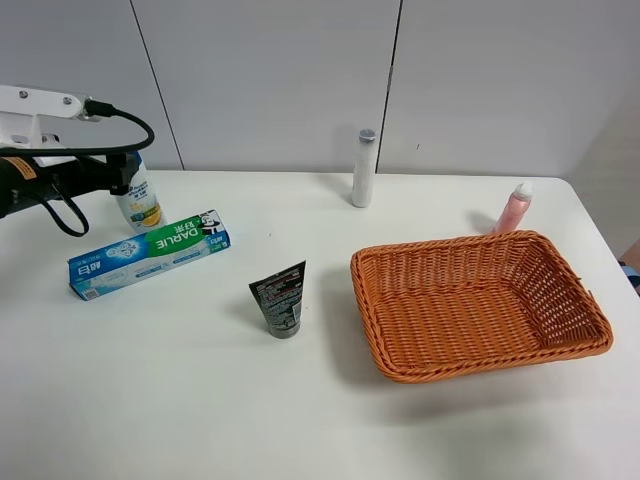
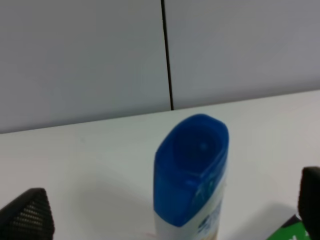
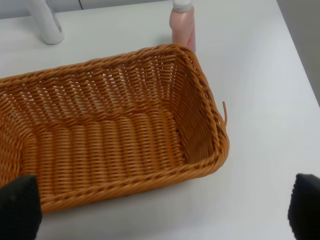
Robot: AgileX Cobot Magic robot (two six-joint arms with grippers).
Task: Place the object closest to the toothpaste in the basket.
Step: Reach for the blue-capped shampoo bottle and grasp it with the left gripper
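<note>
The left gripper will grab the bottle by its white body (image 1: pixel 142 207) (image 2: pixel 195 229) next, to place the object closest to the toothpaste in the basket.
The green and blue toothpaste box (image 1: pixel 150 253) lies at the left of the white table. A white bottle with a blue cap (image 1: pixel 139 206) stands upright just behind it, the nearest thing to it. My left gripper (image 1: pixel 121 174) is at the bottle's top. In the left wrist view the left gripper (image 2: pixel 170 212) is open, with a black fingertip (image 2: pixel 30 216) on each side of the blue-capped bottle (image 2: pixel 192 170), apart from it. The orange wicker basket (image 1: pixel 560 290) sits at the right and holds nothing. My right gripper (image 3: pixel 161 207) is open and clear of the basket.
A black tube (image 1: pixel 280 298) stands on its cap between the toothpaste and the basket. A tall white bottle (image 1: pixel 363 168) stands at the back middle. A pink bottle (image 1: pixel 513 208) stands just behind the basket and also shows in the right wrist view (image 3: pixel 182 25).
</note>
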